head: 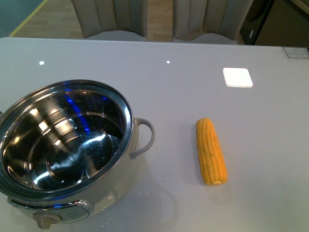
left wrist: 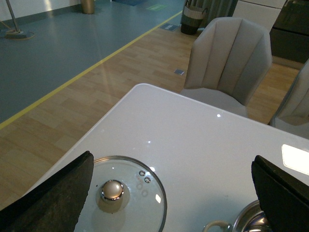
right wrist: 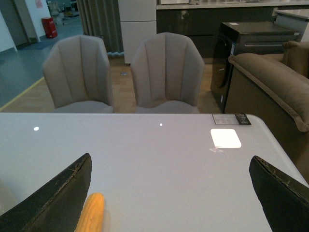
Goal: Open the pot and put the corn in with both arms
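Observation:
I should pick up the corn around its middle point(head: 211, 152) next with my right gripper to keep it level, because the corn lies long from tapered end point(head: 203, 123) to blunt end.
The pot point(head: 63, 145) stands open at the front left of the white table, its shiny steel inside empty, its cream loop handle point(head: 145, 137) toward the corn. The corn point(head: 211, 151) lies flat on the table right of the pot, tapered end away from me. Neither gripper shows in the front view. My left gripper point(left wrist: 174, 193) is open and empty; below it a glass lid point(left wrist: 126, 198) with a steel knob lies flat on the table, the pot's rim point(left wrist: 251, 222) beside it. My right gripper point(right wrist: 174, 193) is open and empty, the corn's end point(right wrist: 91, 212) by one finger.
A white square patch point(head: 237, 77) shows on the table at the back right. Two grey chairs point(right wrist: 123, 72) stand behind the table's far edge. A sofa point(right wrist: 275, 82) and a dark cabinet stand beyond the table's right side.

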Robot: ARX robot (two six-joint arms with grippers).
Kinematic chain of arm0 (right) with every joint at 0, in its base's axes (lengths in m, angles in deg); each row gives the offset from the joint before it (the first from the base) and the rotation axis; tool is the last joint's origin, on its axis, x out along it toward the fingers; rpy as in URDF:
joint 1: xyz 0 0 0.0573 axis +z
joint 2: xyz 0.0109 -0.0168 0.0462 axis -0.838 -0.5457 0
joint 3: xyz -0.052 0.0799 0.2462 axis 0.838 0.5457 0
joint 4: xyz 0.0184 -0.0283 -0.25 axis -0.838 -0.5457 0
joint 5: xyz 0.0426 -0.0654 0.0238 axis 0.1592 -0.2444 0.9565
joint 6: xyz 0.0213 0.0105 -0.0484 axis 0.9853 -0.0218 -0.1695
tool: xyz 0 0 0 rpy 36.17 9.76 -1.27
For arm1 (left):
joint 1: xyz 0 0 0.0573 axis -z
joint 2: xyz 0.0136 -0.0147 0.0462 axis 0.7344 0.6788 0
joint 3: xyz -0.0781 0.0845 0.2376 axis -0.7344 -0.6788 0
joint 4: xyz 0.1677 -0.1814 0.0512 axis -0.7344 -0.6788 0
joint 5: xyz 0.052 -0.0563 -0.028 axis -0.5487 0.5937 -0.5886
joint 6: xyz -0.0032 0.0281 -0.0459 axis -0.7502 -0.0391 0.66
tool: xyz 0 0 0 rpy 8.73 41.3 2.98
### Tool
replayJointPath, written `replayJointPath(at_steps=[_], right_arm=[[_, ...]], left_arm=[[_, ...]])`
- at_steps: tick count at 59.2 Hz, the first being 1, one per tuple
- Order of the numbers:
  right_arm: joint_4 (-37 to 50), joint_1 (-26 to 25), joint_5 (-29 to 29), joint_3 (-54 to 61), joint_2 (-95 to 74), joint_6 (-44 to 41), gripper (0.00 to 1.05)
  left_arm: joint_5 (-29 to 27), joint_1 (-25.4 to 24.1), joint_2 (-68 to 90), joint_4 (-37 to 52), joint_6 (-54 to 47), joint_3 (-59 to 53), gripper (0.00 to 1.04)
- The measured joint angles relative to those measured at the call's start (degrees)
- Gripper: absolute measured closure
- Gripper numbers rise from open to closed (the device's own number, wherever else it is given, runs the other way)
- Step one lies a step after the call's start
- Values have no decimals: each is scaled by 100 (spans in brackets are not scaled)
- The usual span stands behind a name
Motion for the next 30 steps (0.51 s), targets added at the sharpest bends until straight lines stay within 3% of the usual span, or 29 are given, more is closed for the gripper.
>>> replayJointPath(at_steps=[23, 27, 30], right_arm=[[0, 0, 0, 0, 0, 0, 9], [0, 0, 0, 0, 2, 0, 9], [0, 0, 4, 0, 0, 0, 9]], left_arm=[[98, -28, -162, -133, -15, -35, 8], [1180, 11, -188, 1043, -166, -476, 25], [1182, 238, -431, 1062, -205, -629, 34]])
